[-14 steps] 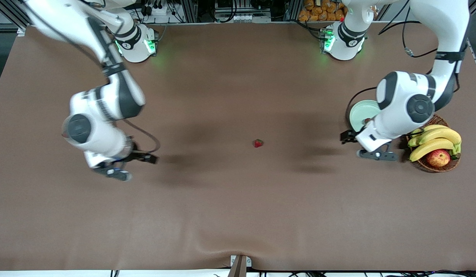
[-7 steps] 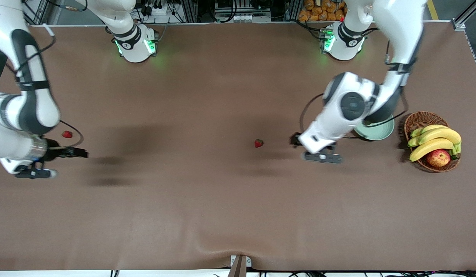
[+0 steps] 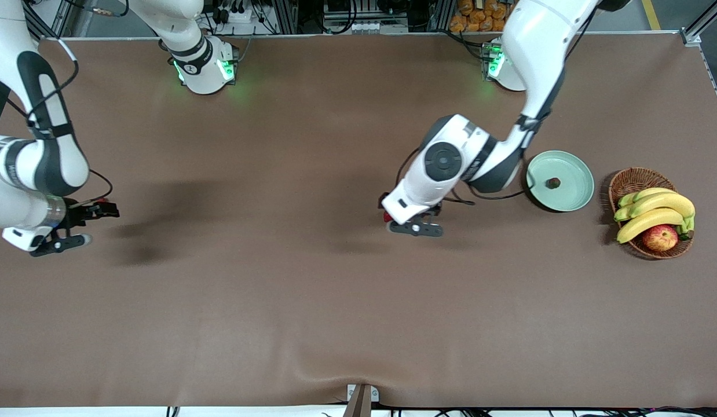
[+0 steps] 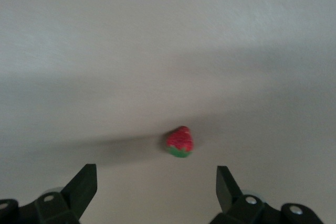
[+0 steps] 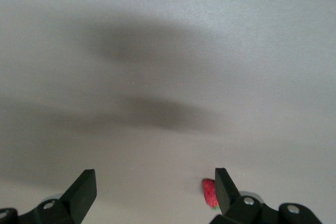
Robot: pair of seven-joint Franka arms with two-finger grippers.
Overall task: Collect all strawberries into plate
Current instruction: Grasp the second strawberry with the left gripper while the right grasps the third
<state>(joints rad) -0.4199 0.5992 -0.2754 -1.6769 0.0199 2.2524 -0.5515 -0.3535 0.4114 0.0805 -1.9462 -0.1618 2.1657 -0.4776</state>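
Next, my left gripper grabs the strawberry by its plump red body (image 3: 387,216) to collect the strawberry into the mint-green plate (image 3: 584,191).
One strawberry (image 4: 180,142) lies on the brown table near its middle, just ahead of my open left gripper (image 4: 156,182). In the front view that strawberry (image 3: 386,217) peeks out beside the left gripper (image 3: 402,219), which hovers over it. A second strawberry (image 5: 210,193) lies close against one finger of my open right gripper (image 5: 155,182). The right gripper (image 3: 75,227) hangs low over the right arm's end of the table. A small dark brown thing (image 3: 553,183) rests in the mint-green plate (image 3: 584,191), toward the left arm's end.
A wicker basket (image 3: 630,179) with bananas (image 3: 654,211) and a red-yellow apple (image 3: 659,237) stands beside the plate, closer to the table's end. The left arm's elbow (image 3: 445,159) hangs beside the plate.
The left arm swung from over the plate to the table's middle, over the strawberry there. The right arm swept out toward its end of the table. Both grippers stayed open.
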